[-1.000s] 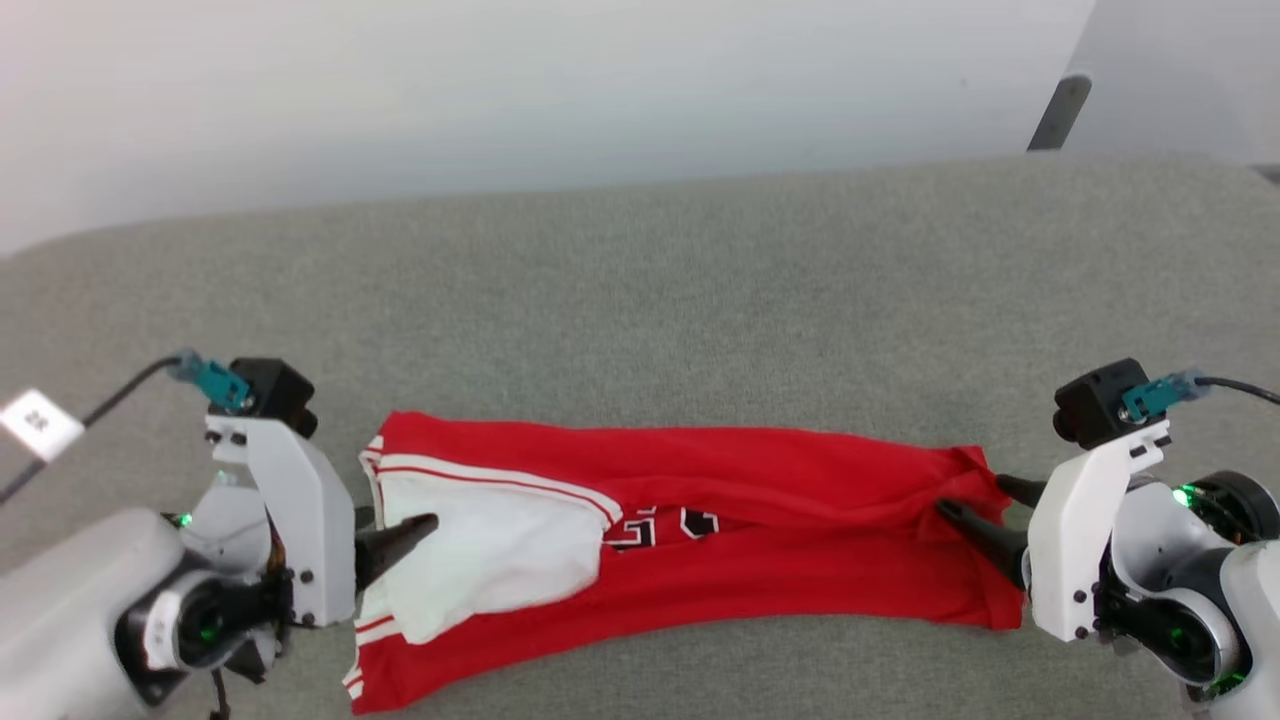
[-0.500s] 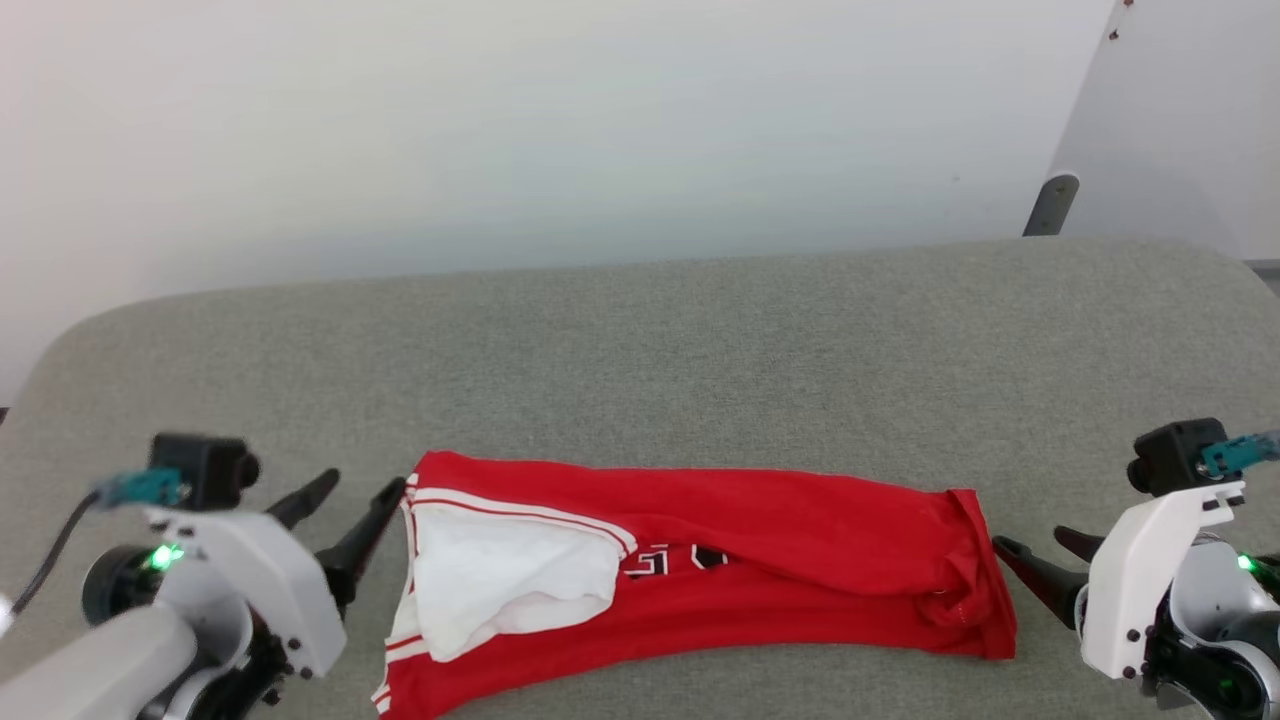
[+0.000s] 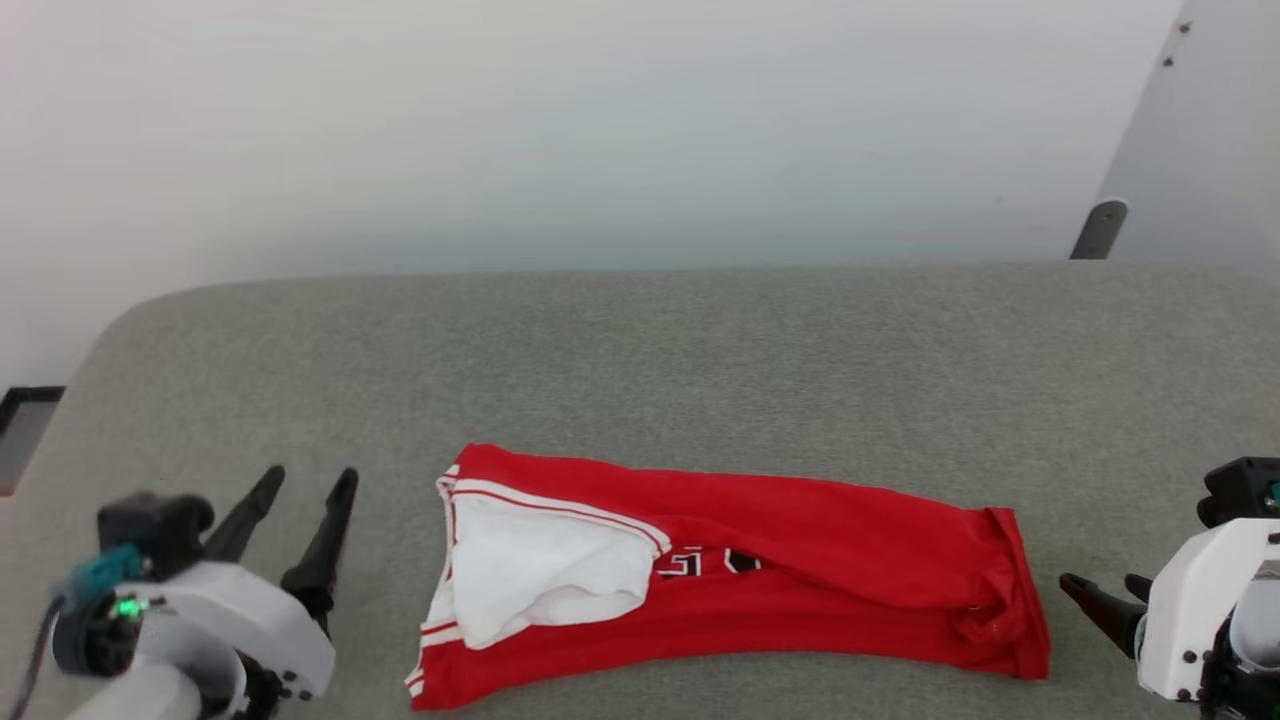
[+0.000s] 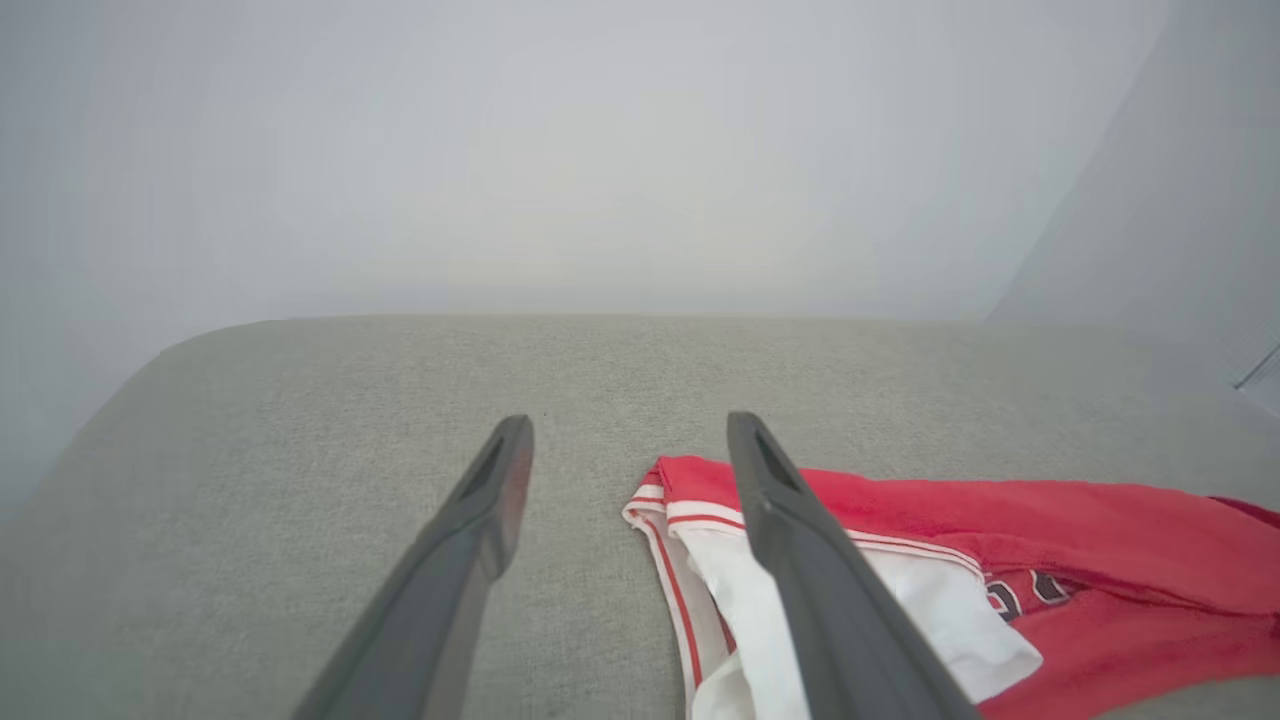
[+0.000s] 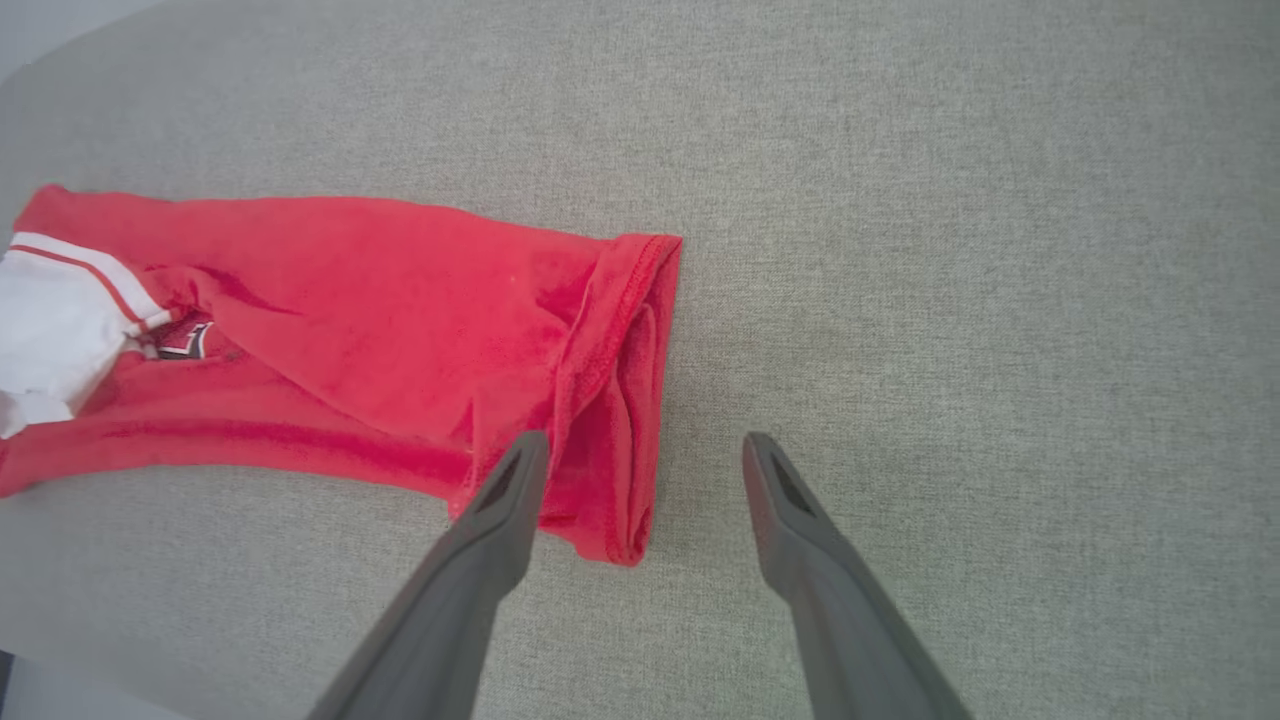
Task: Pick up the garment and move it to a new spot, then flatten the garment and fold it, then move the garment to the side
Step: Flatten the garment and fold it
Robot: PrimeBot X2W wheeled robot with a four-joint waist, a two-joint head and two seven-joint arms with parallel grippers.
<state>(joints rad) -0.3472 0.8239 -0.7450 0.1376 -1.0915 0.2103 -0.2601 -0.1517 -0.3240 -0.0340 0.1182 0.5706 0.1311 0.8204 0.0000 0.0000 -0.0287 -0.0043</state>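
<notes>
The robot's right gripper should next fold the long garment over toward the garment's white sleeve [image 3: 540, 558], picking the garment up by its red stitched hem [image 3: 1015, 590] to do so.
The garment [image 3: 800, 580], a red jersey folded into a long strip, lies on the grey padded surface [image 3: 640, 370]. A white sleeve and part of the black lettering show at its left end [image 4: 900, 590]. Its red hem end [image 5: 600, 400] points right. My left gripper [image 3: 308, 480] stands open to the left of the garment, clear of it, holding nothing. My right gripper [image 3: 1100, 583] is open just off the garment's right end, also holding nothing. In the left wrist view the fingers [image 4: 480, 520] point past the striped collar edge; in the right wrist view the fingers [image 5: 500, 510] hover above the hem.
A pale wall [image 3: 600, 130] rises behind the surface. The surface's rounded corner [image 3: 110, 330] is at the far left, with a dark strip of floor [image 3: 20, 430] beyond it. A grey bracket [image 3: 1098, 228] sits on the wall at the back right.
Both grippers have let go of the garment's ends and drawn back outward and toward me, jaws open. The camera has tilted up, showing more wall. The garment lies where it was left.
</notes>
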